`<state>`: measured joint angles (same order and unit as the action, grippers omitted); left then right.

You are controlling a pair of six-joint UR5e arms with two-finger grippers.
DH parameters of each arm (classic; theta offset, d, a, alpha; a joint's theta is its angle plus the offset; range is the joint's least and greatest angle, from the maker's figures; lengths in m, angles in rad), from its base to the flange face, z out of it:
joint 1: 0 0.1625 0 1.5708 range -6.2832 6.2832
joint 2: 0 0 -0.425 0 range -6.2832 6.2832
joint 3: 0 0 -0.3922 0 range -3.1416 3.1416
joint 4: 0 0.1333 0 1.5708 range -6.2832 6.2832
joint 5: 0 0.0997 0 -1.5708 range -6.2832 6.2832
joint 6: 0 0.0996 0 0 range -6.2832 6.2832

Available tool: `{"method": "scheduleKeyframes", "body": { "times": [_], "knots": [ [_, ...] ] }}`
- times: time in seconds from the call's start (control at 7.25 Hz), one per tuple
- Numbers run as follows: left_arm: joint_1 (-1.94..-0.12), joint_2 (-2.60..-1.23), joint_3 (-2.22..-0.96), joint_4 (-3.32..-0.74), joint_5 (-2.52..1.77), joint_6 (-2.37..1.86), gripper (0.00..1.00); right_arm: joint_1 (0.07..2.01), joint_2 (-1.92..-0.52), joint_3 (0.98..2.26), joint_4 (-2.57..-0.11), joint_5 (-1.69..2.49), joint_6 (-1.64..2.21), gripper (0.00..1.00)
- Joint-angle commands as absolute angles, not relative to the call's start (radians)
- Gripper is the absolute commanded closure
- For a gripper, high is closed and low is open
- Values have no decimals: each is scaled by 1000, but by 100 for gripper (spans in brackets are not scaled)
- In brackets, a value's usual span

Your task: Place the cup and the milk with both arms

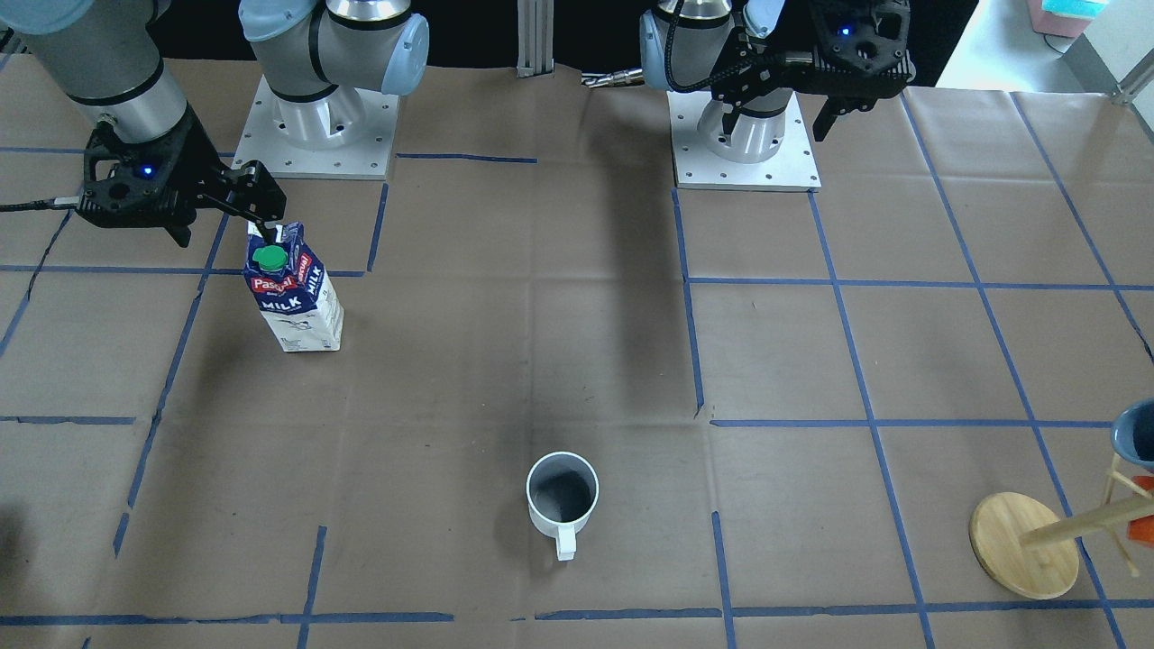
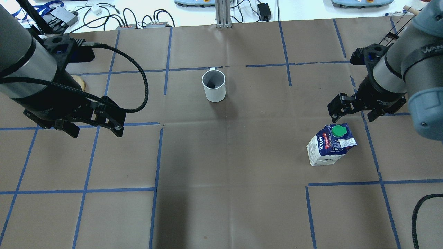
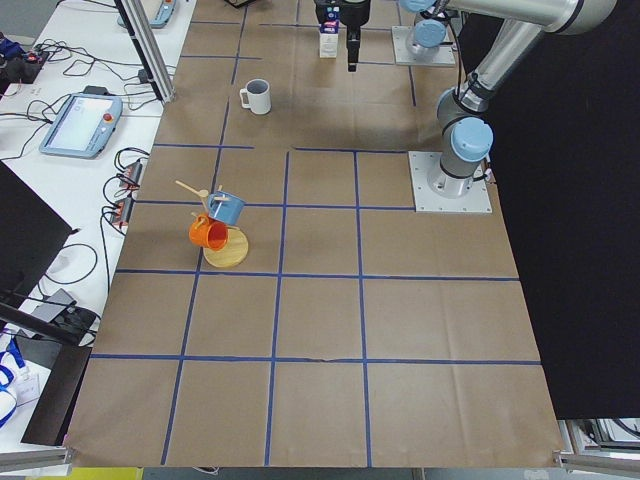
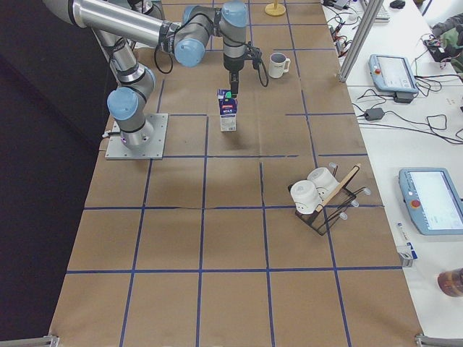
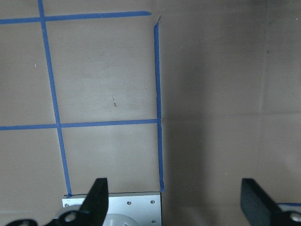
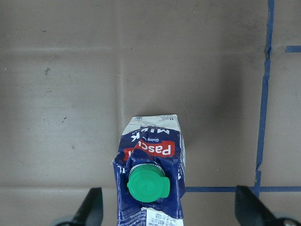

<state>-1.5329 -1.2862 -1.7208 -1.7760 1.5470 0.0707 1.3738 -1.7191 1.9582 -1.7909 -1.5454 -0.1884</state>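
Note:
The milk carton needs to go by the cup [image 1: 562,499], so my right gripper should next grab the carton by its gable top [image 1: 278,247].
The white cup [image 1: 561,496] stands upright on the brown paper near the table's far middle, handle away from the robot; it also shows in the overhead view [image 2: 214,86]. The milk [image 1: 293,288] stands upright on the robot's right side [image 2: 330,145], green cap up. My right gripper [image 2: 354,112] is open and hovers just above the carton's top. In the right wrist view the carton [image 6: 153,160] sits between the spread fingers [image 6: 91,209]. My left gripper [image 2: 93,129] is open and empty, high over bare paper, well left of the cup. The left wrist view shows its fingers [image 5: 96,202] spread.
A wooden mug tree [image 1: 1023,545] with a blue and an orange mug stands at the table's far left end [image 3: 222,225]. A rack with white cups [image 4: 322,195] stands on the right end. The arm base plates [image 1: 744,135] are at the robot side.

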Motion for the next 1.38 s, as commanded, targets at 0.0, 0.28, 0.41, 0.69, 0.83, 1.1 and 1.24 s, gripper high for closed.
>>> {"method": "scheduleKeyframes", "body": {
  "times": [0.0,0.28,0.41,0.69,0.83,1.1,1.24],
  "knots": [
    [-1502,-1264,-1784,-1770,1540,69,0,1376,-1718,2017,-1849,-1543,-183,0],
    [-1490,-1317,-1782,-1609,1554,95,0,1384,-1717,2086,-1957,-1526,-183,0],
    [-1491,-1351,-1758,-1585,1555,125,0,1384,-1710,2089,-1959,-1526,-184,0],
    [-1499,-1367,-1721,-1589,1555,172,0,1384,-1697,2094,-1959,-1514,-187,0],
    [-1499,-1380,-1695,-1620,1557,172,0,1384,-1692,2094,-1959,-1514,-195,1],
    [-1502,-1410,-1628,-1710,1557,172,0,1384,-1668,2094,-1957,-1514,-198,22],
    [-1502,-1410,-1626,-1712,1557,172,0,1384,-1661,2095,-1956,-1514,-198,37]
  ]
}}
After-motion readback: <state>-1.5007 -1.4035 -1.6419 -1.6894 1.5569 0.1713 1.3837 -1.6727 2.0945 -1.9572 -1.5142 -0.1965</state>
